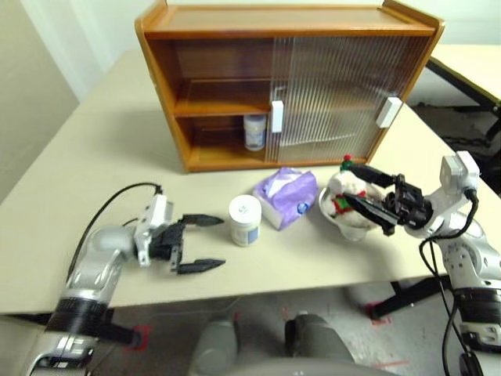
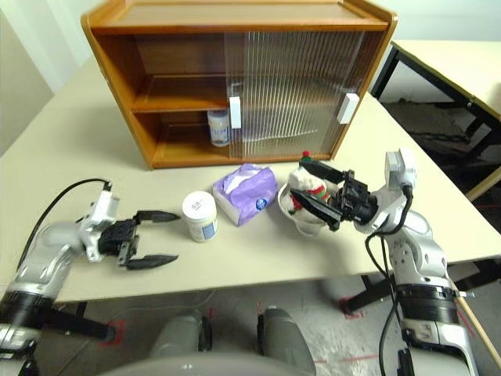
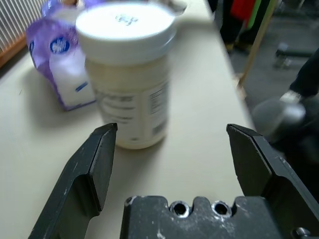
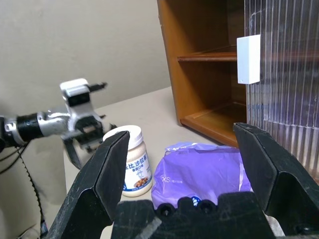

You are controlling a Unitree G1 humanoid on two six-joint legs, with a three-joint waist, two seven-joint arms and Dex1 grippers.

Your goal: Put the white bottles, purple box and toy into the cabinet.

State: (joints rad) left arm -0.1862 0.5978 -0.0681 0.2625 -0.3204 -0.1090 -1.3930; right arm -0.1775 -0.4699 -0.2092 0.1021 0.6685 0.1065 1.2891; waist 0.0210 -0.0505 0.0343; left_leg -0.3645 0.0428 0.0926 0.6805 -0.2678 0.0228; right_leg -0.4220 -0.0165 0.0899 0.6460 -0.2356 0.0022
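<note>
My left gripper is to grab the white bottle on the tabletop next, around its labeled body below the lid (image 1: 244, 232) (image 3: 129, 109), so that it can put the bottle into the cabinet.
One white bottle (image 1: 245, 220) stands on the table, just ahead of my left gripper (image 1: 222, 242), which is open and apart from it. In the left wrist view this bottle (image 3: 127, 74) stands beyond the spread fingers. A second white bottle (image 1: 254, 131) stands on the cabinet's (image 1: 196, 47) lower shelf, by the door edge. The purple box (image 1: 286, 196) lies between the table bottle and the toy (image 1: 342, 200), which sits in its silver metal bowl (image 1: 352, 227). My right gripper (image 1: 348, 183) hovers open over the toy, holding nothing.
The cabinet's two ribbed sliding doors (image 1: 337, 86) cover its right half; the left half stands open with an inner shelf (image 1: 219, 106). The beige table (image 1: 102, 149) ends close in front of both arms. Another table (image 1: 470, 66) stands at the far right.
</note>
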